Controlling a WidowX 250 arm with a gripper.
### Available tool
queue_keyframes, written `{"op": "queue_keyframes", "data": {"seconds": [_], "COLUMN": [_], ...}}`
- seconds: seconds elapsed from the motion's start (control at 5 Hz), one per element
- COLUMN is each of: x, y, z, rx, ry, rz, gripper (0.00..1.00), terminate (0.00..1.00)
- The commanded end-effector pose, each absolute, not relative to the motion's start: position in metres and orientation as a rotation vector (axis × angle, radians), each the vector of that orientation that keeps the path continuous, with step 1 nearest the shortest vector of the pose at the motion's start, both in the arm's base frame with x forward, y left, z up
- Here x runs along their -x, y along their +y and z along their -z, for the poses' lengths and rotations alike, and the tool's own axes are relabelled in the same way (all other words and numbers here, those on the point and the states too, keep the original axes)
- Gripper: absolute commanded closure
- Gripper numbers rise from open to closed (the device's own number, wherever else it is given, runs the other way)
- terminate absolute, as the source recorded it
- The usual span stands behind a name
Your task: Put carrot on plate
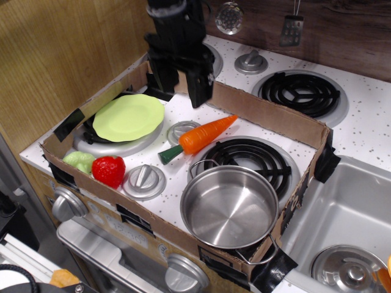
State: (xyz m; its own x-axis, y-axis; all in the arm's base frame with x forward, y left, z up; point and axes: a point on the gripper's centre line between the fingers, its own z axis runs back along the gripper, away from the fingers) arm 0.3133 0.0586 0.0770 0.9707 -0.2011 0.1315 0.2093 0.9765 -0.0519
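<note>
My gripper is going to grab the carrot by its thick orange end (193,141) next, so that I can put the carrot on the lime-green plate (129,116).
The orange carrot (201,137) lies on the white stove top inside the cardboard box, green stem end toward the front left, tip toward the back right. The lime-green plate (129,116) sits on the front-left burner, left of the carrot. My black gripper (178,86) hangs above the box's back wall, behind and left of the carrot and right of the plate. Its fingers (200,85) are spread apart and hold nothing.
A steel pot (229,206) stands at the box's front right, just in front of the carrot. A red strawberry (109,170) and pale green lettuce (79,162) lie at the front left. Cardboard walls (269,116) ring the area. A sink (348,226) is at right.
</note>
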Motion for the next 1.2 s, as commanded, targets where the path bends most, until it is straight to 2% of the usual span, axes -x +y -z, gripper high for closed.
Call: {"op": "queue_keyframes", "data": {"seconds": [0.0,0.2,0.6,1.0], "x": [-0.311,-0.305,-0.318,-0.318], "y": [0.046,0.041,0.033,0.033], "z": [-0.075,-0.066,-0.048,-0.037], "rx": [0.027,0.035,0.06,0.051], "ry": [-0.157,-0.159,-0.142,-0.142], "rz": [0.201,0.177,0.189,0.16], "gripper": [0.0,0.0,0.0,0.0], "terminate": [0.0,0.0,0.0,0.0]}}
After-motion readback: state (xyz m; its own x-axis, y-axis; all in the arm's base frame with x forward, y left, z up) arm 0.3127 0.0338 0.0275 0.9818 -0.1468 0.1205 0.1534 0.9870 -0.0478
